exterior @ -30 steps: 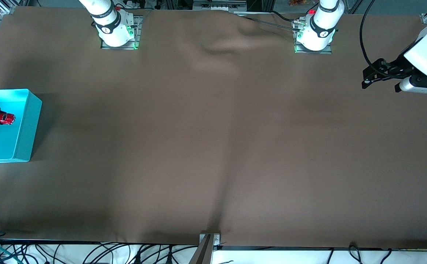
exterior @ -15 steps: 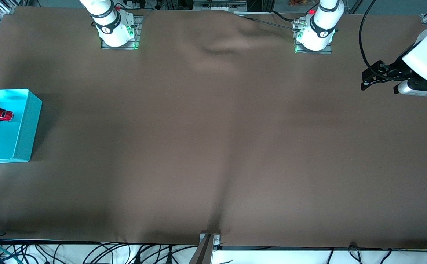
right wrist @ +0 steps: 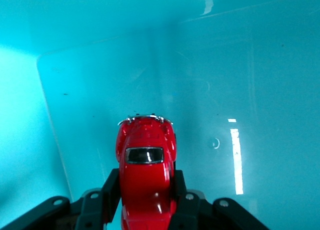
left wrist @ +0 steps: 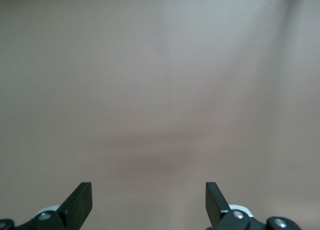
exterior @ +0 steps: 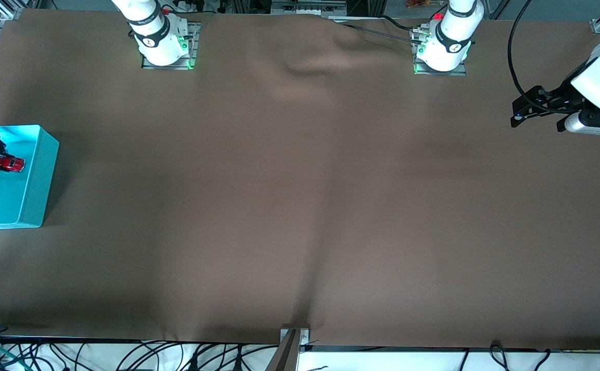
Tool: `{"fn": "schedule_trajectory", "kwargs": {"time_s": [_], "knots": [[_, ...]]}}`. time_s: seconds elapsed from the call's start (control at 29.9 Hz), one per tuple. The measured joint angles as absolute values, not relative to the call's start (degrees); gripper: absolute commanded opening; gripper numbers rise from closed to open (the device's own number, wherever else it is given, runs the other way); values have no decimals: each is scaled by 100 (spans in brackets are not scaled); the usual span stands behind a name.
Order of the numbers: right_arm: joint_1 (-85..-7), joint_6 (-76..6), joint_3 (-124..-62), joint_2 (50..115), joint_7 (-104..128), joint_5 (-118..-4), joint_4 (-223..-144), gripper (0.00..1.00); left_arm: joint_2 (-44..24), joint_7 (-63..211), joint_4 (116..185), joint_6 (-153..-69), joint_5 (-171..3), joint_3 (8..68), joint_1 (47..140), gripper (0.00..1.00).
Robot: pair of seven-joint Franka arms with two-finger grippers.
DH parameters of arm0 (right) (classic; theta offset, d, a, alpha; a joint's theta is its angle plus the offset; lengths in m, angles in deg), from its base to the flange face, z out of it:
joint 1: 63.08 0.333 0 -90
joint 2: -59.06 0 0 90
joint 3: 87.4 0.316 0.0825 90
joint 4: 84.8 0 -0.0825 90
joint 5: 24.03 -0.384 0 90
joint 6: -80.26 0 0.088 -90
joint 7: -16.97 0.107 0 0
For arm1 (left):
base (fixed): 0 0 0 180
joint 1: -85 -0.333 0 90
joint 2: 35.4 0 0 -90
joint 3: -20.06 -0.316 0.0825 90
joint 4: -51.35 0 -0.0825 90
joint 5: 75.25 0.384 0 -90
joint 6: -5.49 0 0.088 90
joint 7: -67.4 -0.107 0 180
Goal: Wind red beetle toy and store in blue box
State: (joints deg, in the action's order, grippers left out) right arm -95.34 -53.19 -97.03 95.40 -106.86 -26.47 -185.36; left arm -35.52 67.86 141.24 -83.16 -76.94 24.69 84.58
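My right gripper lets go of the toy now, since the red beetle toy (exterior: 11,164) (right wrist: 146,162) is low over the blue box's bottom and would lie in the box.
The red beetle toy (exterior: 11,164) hangs inside the blue box (exterior: 34,198), which stands at the right arm's end of the table. My right gripper (exterior: 1,164) is shut on the toy's sides. In the right wrist view the red beetle toy (right wrist: 146,162) sits pinched in my right gripper (right wrist: 146,192), nose out over the blue box's floor (right wrist: 250,84). My left gripper (exterior: 516,111) hovers open over bare cloth at the left arm's end. The left wrist view shows my left gripper (left wrist: 149,202) wide apart with nothing in it.
A brown cloth (exterior: 300,206) with soft wrinkles covers the table. The two arm bases (exterior: 166,49) (exterior: 442,51) stand along the edge farthest from the front camera. A metal bracket (exterior: 294,336) and loose cables lie at the nearest edge.
The right gripper with the toy has shifted slightly within the box toward the table's middle. The left arm has moved a little and stays open.
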Motion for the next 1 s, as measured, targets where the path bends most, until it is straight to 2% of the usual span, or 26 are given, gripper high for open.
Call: {"fn": "schedule_trajectory", "kwargs": {"time_s": [0.03, 0.1, 0.13, 0.17, 0.57, 0.8, 1.0], "knots": [[-9535, -5322, -9702, 9552, -10687, -2647, -18530, 55, -3552, 6786, 14124, -8316, -7694, 2470, 8458, 100], [-9535, -5326, -9702, 9567, -10698, -2647, -18522, 86, -3552, 6786, 14124, -8316, -7694, 2473, 8458, 100], [-9535, -5327, -9701, 9569, -10712, -2647, -18520, 96, -3552, 6786, 14124, -8316, -7694, 2474, 8458, 100], [-9535, -5327, -9701, 9569, -10722, -2647, -18519, 99, -3552, 6786, 14124, -8316, -7694, 2474, 8458, 100], [-9530, -5078, -9649, 9559, -10776, -2647, -18241, 100, -3549, 6786, 14124, -8316, -7694, 2474, 8458, 100], [-9517, -4069, -9369, 9451, -10781, -2658, -17628, 100, -3538, 6786, 14124, -8316, -7694, 2474, 8458, 100], [-9508, -3100, -8980, 9098, -10443, -2682, -17155, 100, -3523, 6786, 14124, -8316, -7694, 2474, 8458, 100]]}}
